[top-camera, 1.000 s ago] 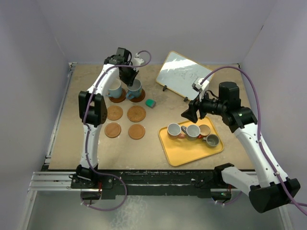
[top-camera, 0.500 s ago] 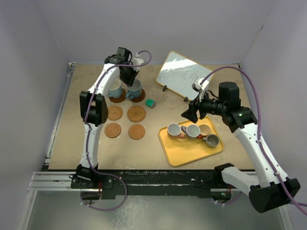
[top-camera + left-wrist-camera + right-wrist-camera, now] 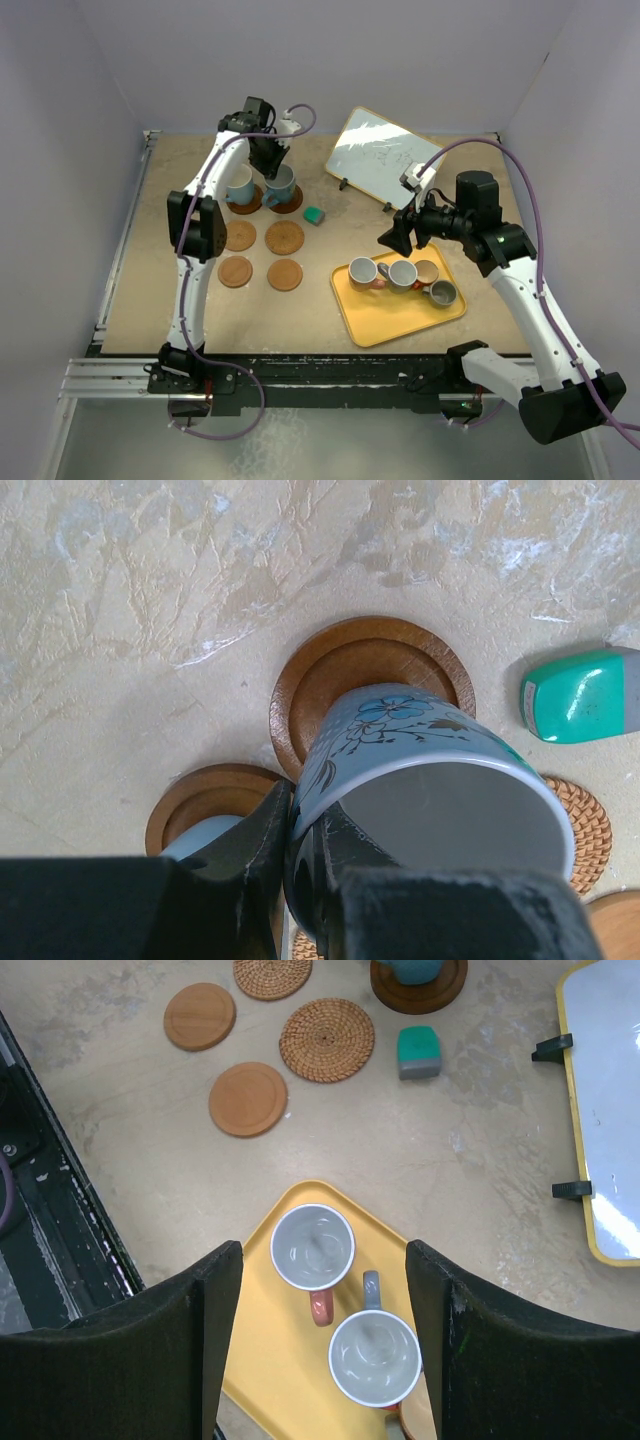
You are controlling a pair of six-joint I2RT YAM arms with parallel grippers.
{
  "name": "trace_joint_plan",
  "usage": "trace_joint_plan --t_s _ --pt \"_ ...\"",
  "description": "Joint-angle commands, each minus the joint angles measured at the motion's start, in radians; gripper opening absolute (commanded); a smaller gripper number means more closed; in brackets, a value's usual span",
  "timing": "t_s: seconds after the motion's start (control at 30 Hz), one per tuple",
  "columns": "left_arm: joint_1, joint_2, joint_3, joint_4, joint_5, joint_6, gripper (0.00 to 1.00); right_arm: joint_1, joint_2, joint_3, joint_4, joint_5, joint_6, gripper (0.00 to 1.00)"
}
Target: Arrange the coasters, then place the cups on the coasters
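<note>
I need to open my left gripper, because the flowered cup's base sits in the dark coaster's raised ring and the cup would end up standing there.
My left gripper (image 3: 300, 815) is shut on the rim of a light blue flowered cup (image 3: 430, 780), one finger inside and one outside. The cup's base sits in a dark ringed coaster (image 3: 370, 660). Beside it a second blue cup (image 3: 239, 183) stands on another dark coaster (image 3: 210, 790). Nearer me lie several bare coasters: two woven (image 3: 285, 237) (image 3: 239, 236) and two plain brown (image 3: 235, 271) (image 3: 285, 274). My right gripper (image 3: 322, 1260) hangs open above the yellow tray (image 3: 260, 1330), over a pink-handled cup (image 3: 313, 1248) and a grey-handled cup (image 3: 375, 1357). Two more cups (image 3: 427, 270) (image 3: 442, 292) stand on the tray.
A small teal block (image 3: 314, 214) lies just right of the held cup's coaster. A framed whiteboard (image 3: 378, 155) leans at the far right of the table. The tray (image 3: 385, 320) sits at the near right.
</note>
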Motion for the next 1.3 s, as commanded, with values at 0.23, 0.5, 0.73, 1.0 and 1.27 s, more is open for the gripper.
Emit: trace_joint_plan --t_s 0.23,0.5,0.73,1.0,1.27 --pt "0.002 0.021 0.069 0.008 -0.003 0.022 0.04 -0.004 -0.008 0.002 0.006 -0.005 -0.015 0.69" --pt "0.003 0.027 0.075 0.02 -0.016 0.023 0.21 -0.004 -0.005 0.003 0.005 -0.005 -0.015 0.69" --pt "0.003 0.015 0.089 0.032 -0.015 0.036 0.38 -0.004 -0.001 0.002 0.005 -0.006 -0.018 0.69" --pt "0.002 -0.109 0.044 0.104 -0.017 0.056 0.53 -0.004 -0.003 0.004 0.001 0.07 -0.086 0.7" --pt "0.003 -0.41 -0.245 0.306 -0.028 0.055 0.71 -0.004 0.001 0.042 -0.115 0.143 -0.228 0.71"
